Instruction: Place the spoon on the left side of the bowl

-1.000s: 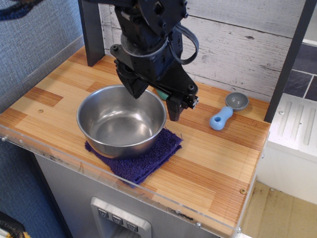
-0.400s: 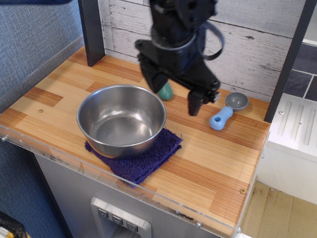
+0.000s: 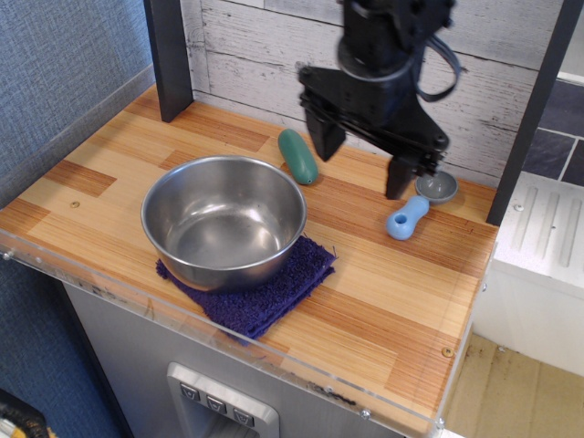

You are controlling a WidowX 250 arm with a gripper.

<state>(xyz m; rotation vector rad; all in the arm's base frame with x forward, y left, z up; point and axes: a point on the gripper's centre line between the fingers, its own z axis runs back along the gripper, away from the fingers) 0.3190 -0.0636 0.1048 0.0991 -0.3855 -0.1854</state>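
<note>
The spoon's grey cup head (image 3: 438, 187) is wide and round. My gripper will grab the spoon by its slim light-blue handle (image 3: 409, 217) next.
The spoon (image 3: 412, 212) lies on the wooden counter at the right, its light-blue handle pointing toward me and its grey cup head (image 3: 436, 186) at the back. The shiny steel bowl (image 3: 224, 219) stands left of centre on a purple cloth (image 3: 274, 292). My black gripper (image 3: 362, 166) hangs open and empty above the counter, between the bowl and the spoon. Its right finger (image 3: 399, 178) is just left of the spoon's cup head, its left finger (image 3: 326, 141) further left.
A dark-green oval lump (image 3: 297, 156) lies behind the bowl. A dark post (image 3: 169, 59) stands at the back left and another (image 3: 534, 109) at the right edge. A white plank wall closes the back. A clear lip runs along the counter's front edge (image 3: 228, 338).
My gripper has moved right and back, from over the bowl's rear rim to near the spoon. The green lump is now uncovered. The spoon and bowl have not moved.
</note>
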